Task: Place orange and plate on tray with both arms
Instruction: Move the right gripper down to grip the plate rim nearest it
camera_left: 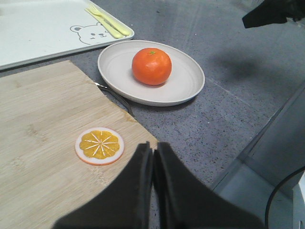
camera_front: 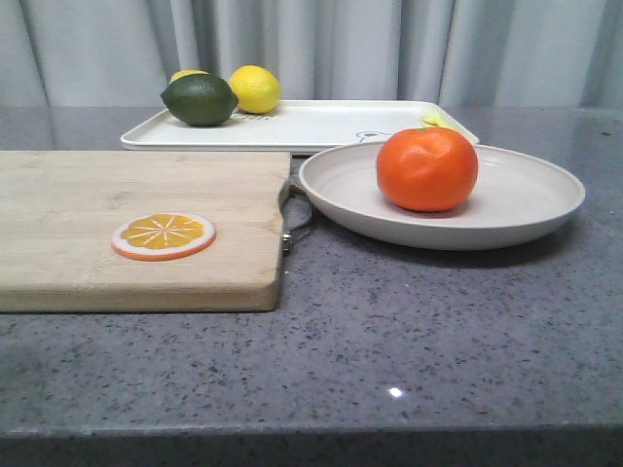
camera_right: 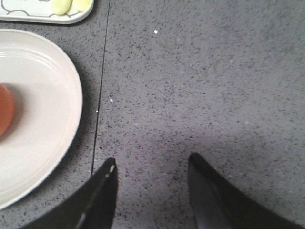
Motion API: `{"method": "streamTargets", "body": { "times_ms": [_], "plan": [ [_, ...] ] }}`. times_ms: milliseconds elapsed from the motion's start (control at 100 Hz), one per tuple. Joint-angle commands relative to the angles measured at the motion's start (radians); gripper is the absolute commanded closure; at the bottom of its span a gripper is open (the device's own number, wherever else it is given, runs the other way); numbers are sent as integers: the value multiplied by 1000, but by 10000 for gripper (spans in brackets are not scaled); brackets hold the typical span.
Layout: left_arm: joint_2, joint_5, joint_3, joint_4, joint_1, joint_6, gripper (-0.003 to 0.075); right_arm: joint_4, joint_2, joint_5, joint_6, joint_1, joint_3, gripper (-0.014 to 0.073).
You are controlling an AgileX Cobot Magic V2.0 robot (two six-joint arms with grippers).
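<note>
I should grab the plate next with my right gripper by its thin raised rim (camera_front: 576,189). The plate's wide dish is much wider than my fingers can span.
The glossy orange (camera_front: 426,167) (camera_left: 151,66) rests in the wide off-white plate (camera_front: 526,199) (camera_left: 183,86) on the grey counter, right of centre. Behind it lies the white tray (camera_front: 321,126) (camera_left: 43,28) with a bear drawing. My left gripper (camera_left: 153,149) is shut with nothing in it, hanging over the near corner of the cutting board, well short of the plate. My right gripper (camera_right: 151,161) is open over bare counter beside the plate's rim (camera_right: 71,86); only a sliver of the orange (camera_right: 4,109) shows there. Neither gripper appears in the front view.
A wooden cutting board (camera_front: 136,224) with a flat orange slice disc (camera_front: 164,235) lies left of the plate. An avocado (camera_front: 200,99) and a lemon (camera_front: 255,89) sit on the tray's far left end; a yellow fork (camera_left: 108,23) lies at its right end.
</note>
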Motion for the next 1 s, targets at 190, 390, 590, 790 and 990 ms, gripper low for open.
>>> {"method": "streamTargets", "body": {
  "times_ms": [190, 390, 590, 790, 990],
  "plan": [
    [2, -65, -28, -8, -5, 0, 741, 12, 229, 95, -7, 62, -231, 200],
    [2, -65, -28, -10, -5, 0, 741, 50, 385, 108, -7, 122, -334, 200],
    [2, -65, -28, -10, -5, 0, 741, 102, 511, 120, -7, 129, -377, 200],
    [2, -65, -28, -10, -5, 0, 741, 103, 571, 122, -7, 129, -384, 200],
    [2, -65, -28, -11, -5, 0, 741, 103, 579, 122, -7, 129, -384, 267]
  ]
}}
